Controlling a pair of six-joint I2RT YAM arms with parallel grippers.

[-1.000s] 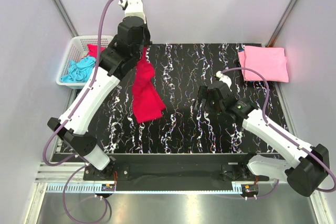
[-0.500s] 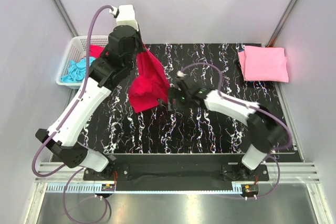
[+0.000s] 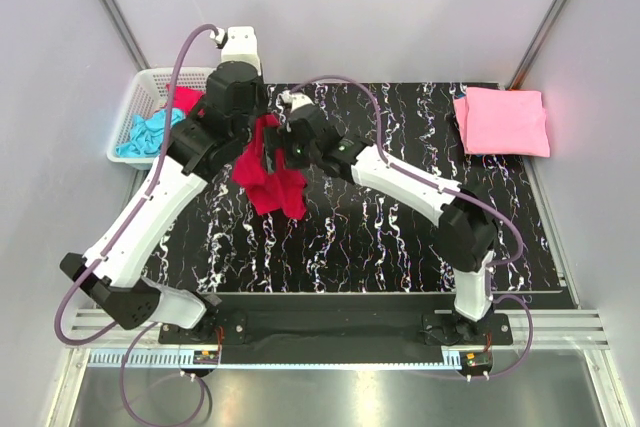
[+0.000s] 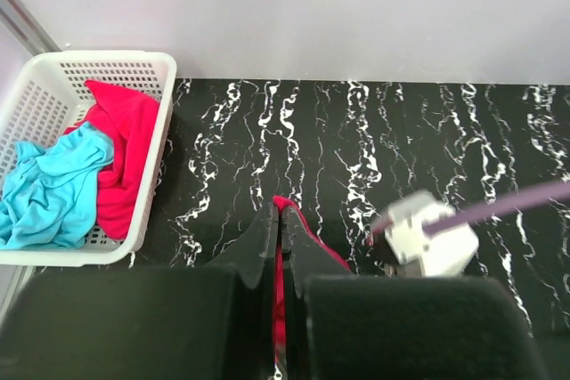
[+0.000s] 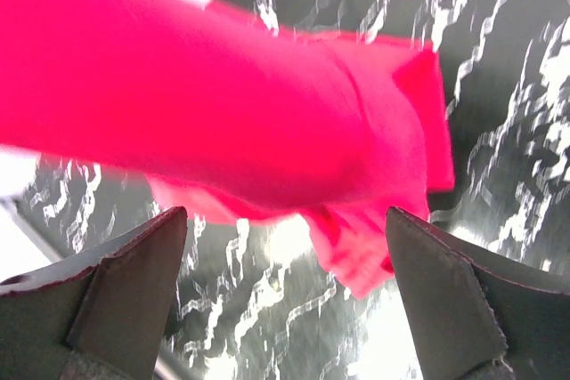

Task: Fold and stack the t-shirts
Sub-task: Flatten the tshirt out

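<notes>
My right gripper next needs to hold the crimson red t-shirt by its hanging edge point(image 5: 283, 206), away from where my left gripper pinches it. This will spread the t-shirt for folding.
A crimson red t-shirt point(image 3: 272, 175) hangs bunched over the left part of the black marbled mat, pinched at its top edge by my left gripper point(image 3: 259, 124). In the left wrist view the left gripper point(image 4: 280, 213) is shut on a thin red fold point(image 4: 282, 295). My right gripper point(image 3: 284, 146) reaches in from the right, close beside the hanging shirt. In the right wrist view the right gripper point(image 5: 285, 224) stands wide open, with the red shirt point(image 5: 223, 104) just ahead of it and nothing between its fingers. A light pink t-shirt point(image 3: 501, 120) lies folded at the back right corner.
A white lattice basket point(image 3: 131, 96) stands off the mat's left back corner, holding a turquoise shirt point(image 3: 150, 131) and a red shirt point(image 3: 184, 99); in the left wrist view the basket point(image 4: 53, 64) sits at the left. Grey walls close in behind and at both sides.
My right arm has swung from the table's right side across to the hanging red shirt. The left gripper has shifted the shirt, which now hangs shorter and more bunched.
</notes>
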